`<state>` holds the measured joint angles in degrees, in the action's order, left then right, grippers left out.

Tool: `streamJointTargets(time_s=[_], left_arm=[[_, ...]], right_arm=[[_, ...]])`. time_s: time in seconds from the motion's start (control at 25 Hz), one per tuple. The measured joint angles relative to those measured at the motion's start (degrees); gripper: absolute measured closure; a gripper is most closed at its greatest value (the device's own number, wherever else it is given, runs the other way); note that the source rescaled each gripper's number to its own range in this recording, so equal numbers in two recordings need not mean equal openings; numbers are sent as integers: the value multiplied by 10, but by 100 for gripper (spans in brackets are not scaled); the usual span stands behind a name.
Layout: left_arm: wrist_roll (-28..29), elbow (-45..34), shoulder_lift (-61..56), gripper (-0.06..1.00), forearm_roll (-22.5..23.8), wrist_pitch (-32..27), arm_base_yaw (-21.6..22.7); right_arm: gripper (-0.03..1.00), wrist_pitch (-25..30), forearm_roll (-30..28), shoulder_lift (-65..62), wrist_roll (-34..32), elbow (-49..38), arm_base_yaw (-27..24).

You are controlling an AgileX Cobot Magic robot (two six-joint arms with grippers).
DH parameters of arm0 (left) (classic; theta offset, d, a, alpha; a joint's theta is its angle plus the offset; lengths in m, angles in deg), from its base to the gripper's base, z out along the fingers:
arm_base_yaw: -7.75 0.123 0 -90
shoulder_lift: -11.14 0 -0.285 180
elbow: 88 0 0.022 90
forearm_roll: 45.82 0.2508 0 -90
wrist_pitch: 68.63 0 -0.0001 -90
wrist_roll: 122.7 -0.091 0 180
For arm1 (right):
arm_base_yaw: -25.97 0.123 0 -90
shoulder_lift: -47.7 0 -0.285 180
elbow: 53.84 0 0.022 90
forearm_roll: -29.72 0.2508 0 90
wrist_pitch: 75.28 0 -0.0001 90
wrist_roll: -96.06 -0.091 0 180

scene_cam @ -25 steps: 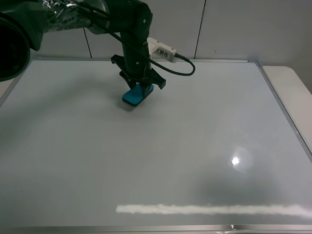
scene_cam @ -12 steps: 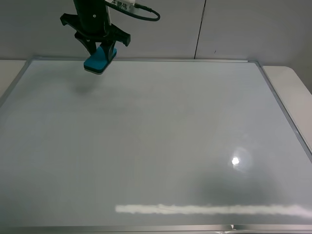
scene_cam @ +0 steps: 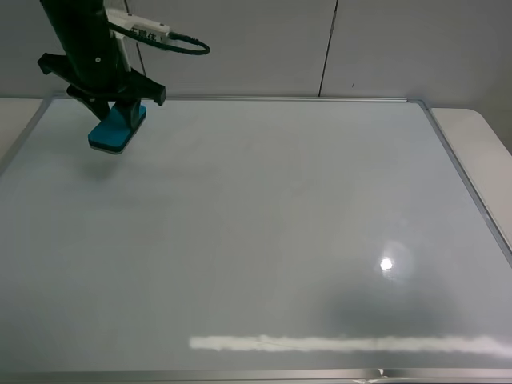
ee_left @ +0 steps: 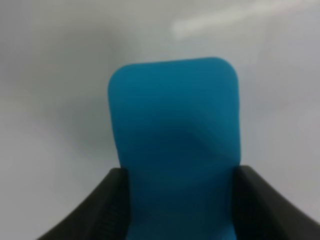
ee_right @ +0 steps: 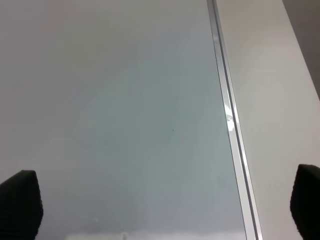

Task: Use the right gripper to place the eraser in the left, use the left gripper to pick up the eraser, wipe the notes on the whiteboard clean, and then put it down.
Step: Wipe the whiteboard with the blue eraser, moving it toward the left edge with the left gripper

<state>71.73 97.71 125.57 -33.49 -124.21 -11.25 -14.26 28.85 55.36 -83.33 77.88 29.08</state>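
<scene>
The eraser's lower edge hangs above its shadow on the whiteboard, so my left gripper lowers the eraser, before it lets go.
My left gripper is shut on the teal-blue eraser and holds it raised over the whiteboard's far left corner. In the left wrist view the eraser sits between the two black fingers. No notes show on the board. My right gripper is out of the high view; its wrist view shows two fingertips wide apart, empty, above the board's right side.
The board's silver frame runs along its right edge, with pale table beyond. A grey panelled wall stands behind. A lamp glare and a bright streak reflect on the board near the front.
My left gripper carried the eraser from the board's far middle up and left, ending raised over the far left corner. The eraser stays gripped.
</scene>
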Motion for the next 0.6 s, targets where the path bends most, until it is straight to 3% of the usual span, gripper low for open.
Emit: streamJointTargets(time_s=[0.32, 0.6], left_arm=[[3, -199, -59, 94, -44, 130, 55], [3, -271, -62, 94, -55, 197, 87]], right_arm=[[-3, 0, 0, 0, 0, 0, 0], [-3, 0, 0, 0, 0, 0, 0]])
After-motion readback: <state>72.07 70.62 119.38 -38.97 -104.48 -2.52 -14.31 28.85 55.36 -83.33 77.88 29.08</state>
